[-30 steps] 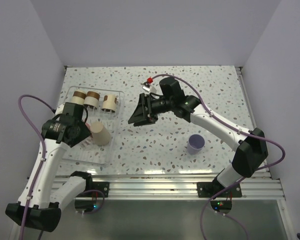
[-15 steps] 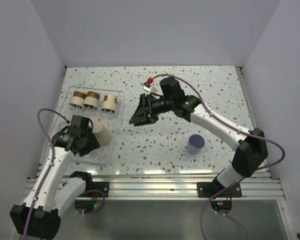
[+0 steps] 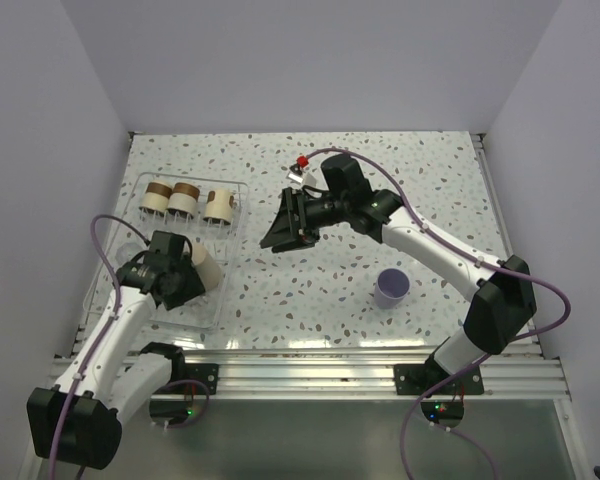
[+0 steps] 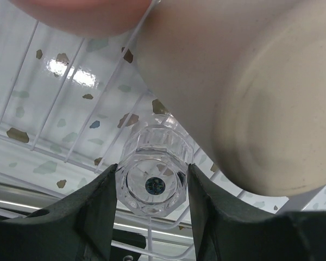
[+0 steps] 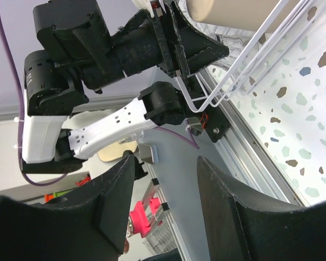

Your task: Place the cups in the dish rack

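White lines run close under the clear cup, beside the tall beige cup, and it would end in the rack (image 3: pixel 232 186), so it is time to open my left gripper.
My left gripper (image 4: pixel 152 187) is shut on a clear cup (image 4: pixel 154 179), its fingers pressed against both sides, low inside the white wire dish rack (image 3: pixel 232 186). Just right of it lies the tall beige cup (image 4: pixel 250 103), also visible from above (image 3: pixel 206 268) beside the left gripper (image 3: pixel 170 283). A coral-red cup (image 4: pixel 81 12) shows at the top edge of the left wrist view. Three cream cups with brown bands (image 3: pixel 185 198) stand along the rack's far side. The lavender cup (image 3: pixel 392 287) sits on the table at the right. My right gripper (image 3: pixel 280 241) hovers open and empty right of the rack (image 5: pixel 165 206).
White ridges of the rack (image 4: pixel 54 92) run under the clear cup. A small red and white piece (image 3: pixel 299 165) sits on the right arm's wrist. The aluminium rail (image 3: pixel 310 370) borders the near edge. Walls enclose the table on three sides.
The left arm has swung its wrist nearer and to the right, settling low in the rack beside the beige cup. The right arm has hardly moved.
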Motion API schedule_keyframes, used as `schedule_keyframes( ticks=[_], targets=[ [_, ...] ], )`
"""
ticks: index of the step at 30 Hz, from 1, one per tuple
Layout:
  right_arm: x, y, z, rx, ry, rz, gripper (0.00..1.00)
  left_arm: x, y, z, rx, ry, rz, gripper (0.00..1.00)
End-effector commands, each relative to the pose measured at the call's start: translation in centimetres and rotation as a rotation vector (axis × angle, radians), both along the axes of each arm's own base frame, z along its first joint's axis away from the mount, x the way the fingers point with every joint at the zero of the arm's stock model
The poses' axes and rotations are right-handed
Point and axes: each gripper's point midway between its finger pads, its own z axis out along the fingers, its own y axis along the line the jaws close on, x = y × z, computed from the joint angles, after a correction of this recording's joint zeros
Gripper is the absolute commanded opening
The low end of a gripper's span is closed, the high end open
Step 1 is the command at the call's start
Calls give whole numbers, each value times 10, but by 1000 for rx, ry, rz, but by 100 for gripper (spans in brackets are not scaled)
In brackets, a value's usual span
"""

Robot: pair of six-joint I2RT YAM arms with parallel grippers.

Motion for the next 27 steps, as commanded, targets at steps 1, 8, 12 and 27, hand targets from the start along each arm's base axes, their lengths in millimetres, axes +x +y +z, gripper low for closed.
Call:
schedule_keyframes(
  ticks=[1, 8, 12, 27],
  targets=[
    [0, -4, 3, -2, -22, 5, 53, 6, -3, -1, 3, -16, -22, 16],
    [2, -8, 2, -14, -27, -5, 54, 6, -5, 2, 1, -31, -33, 62],
    [2, -10, 1, -18, -31, -10, 54, 7, -8, 6, -12, -51, -54, 69],
    [34, -107, -18, -575, -379, -164, 64, 12, -7, 97, -38, -257, -50, 74]
  ],
)
